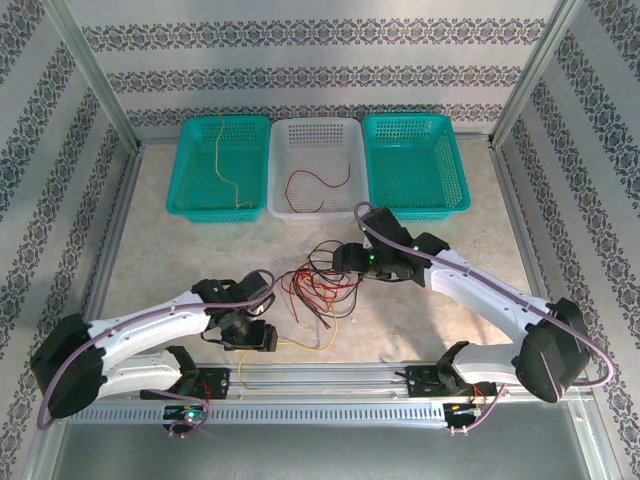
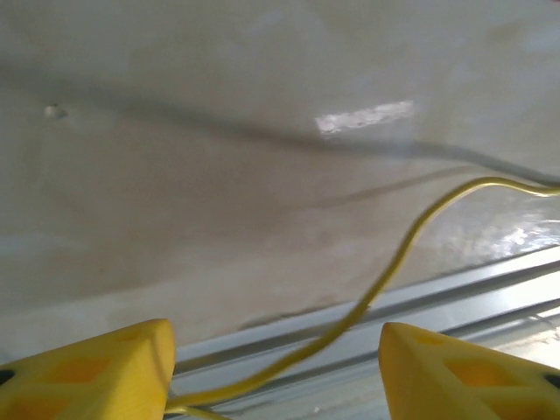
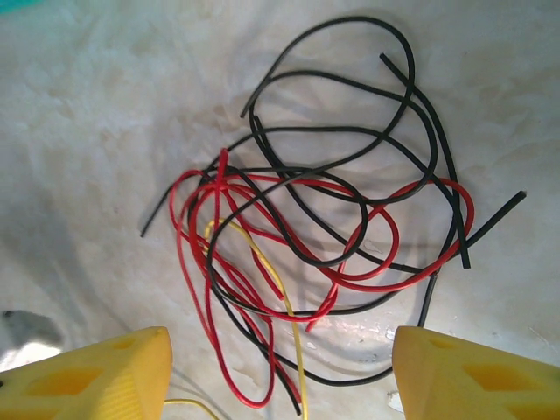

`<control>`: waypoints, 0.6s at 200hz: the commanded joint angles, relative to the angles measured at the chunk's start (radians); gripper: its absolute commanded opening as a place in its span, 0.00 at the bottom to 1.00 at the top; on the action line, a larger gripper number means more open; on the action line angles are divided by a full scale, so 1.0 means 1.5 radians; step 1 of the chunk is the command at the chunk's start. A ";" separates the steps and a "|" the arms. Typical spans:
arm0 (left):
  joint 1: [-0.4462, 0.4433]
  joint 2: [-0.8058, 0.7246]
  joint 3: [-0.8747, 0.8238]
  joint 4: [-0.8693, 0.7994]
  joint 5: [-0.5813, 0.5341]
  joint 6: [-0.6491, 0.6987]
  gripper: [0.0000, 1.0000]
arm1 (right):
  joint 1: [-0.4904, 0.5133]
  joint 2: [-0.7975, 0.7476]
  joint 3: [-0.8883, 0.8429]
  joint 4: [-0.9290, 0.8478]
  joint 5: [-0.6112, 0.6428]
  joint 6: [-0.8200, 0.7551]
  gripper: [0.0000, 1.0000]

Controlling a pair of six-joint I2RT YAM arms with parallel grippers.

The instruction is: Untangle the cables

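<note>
The yellow wire needs to be untangled, so my left gripper will next grab the yellow wire's loose part near the front bar.
The cables lie as a loose tangle of red, black and yellow wires mid-table. My right gripper hovers at the pile's far right edge. In the right wrist view its yellow fingers stand wide apart, open, above the red and black loops. My left gripper sits near the front rail, left of the pile. A yellow wire runs between its open fingers, close to the left one, and nothing is gripped. One more yellow wire and a red wire lie in baskets.
Three baskets line the back: a teal one on the left, a white one in the middle, another teal one on the right. A metal rail runs along the front edge.
</note>
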State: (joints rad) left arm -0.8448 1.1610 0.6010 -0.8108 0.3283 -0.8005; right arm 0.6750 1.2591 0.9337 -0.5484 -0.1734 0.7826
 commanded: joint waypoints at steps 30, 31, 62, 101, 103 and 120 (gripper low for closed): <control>-0.012 0.047 0.035 0.046 -0.005 0.060 0.32 | -0.015 -0.039 -0.013 0.012 -0.023 0.020 0.67; -0.012 0.047 0.036 0.046 -0.004 0.060 0.30 | -0.016 -0.039 -0.012 0.011 -0.023 0.020 0.67; -0.012 0.006 0.082 0.021 0.006 0.080 0.00 | -0.031 -0.060 -0.009 0.013 -0.016 0.020 0.67; -0.012 -0.044 0.247 -0.023 0.026 0.131 0.00 | -0.047 -0.066 0.012 0.004 -0.007 0.007 0.66; -0.012 -0.045 0.257 -0.021 0.030 0.134 0.00 | -0.047 -0.066 0.015 0.002 -0.006 0.006 0.66; -0.012 -0.045 0.323 0.008 0.055 0.150 0.00 | -0.048 -0.070 0.043 -0.016 0.011 -0.007 0.66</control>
State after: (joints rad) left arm -0.8501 1.1145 0.9604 -0.8055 0.3592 -0.6472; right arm 0.6167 1.1698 0.9337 -0.5411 -0.1955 0.8021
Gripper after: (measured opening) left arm 0.049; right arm 0.662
